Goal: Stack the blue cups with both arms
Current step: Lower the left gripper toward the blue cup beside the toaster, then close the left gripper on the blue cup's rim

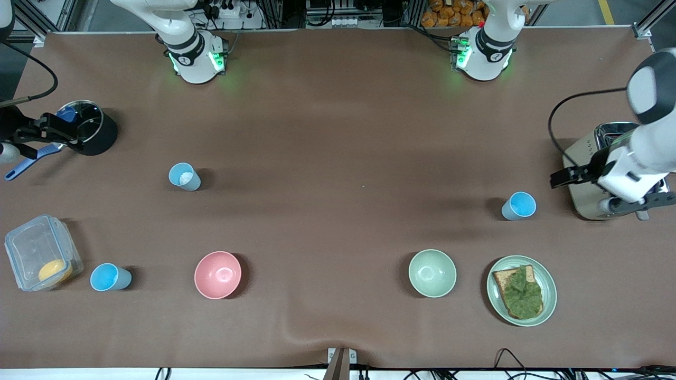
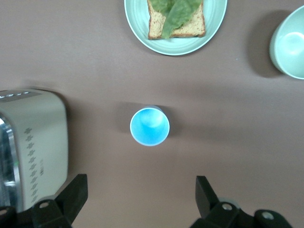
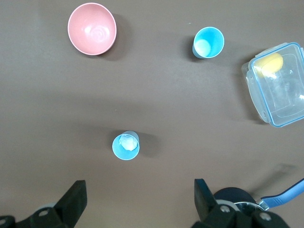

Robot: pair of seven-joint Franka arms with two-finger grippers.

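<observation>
The left gripper will next pick up the blue cup beside the toaster, one of the three, by its rim (image 1: 523, 193), and this is to stack the cups.
Three blue cups stand upright on the brown table. One with a whitish inside (image 1: 185, 177) is toward the right arm's end; it shows in the right wrist view (image 3: 126, 145). A second (image 1: 110, 277) stands beside the clear box, nearer the front camera (image 3: 208, 42). A third (image 1: 519, 206) stands beside the toaster (image 2: 149, 126). My right gripper (image 1: 45, 138) (image 3: 140, 202) is open and empty, up beside the black pot. My left gripper (image 1: 607, 190) is open and empty, up over the toaster's edge (image 2: 141, 199).
A black pot (image 1: 92, 134) with a blue handle (image 1: 26, 163) and a clear lidded box (image 1: 39, 253) are at the right arm's end. A pink bowl (image 1: 217, 274), a green bowl (image 1: 432, 273), a plate of toast (image 1: 496, 301) and a toaster (image 1: 586, 153) also stand here.
</observation>
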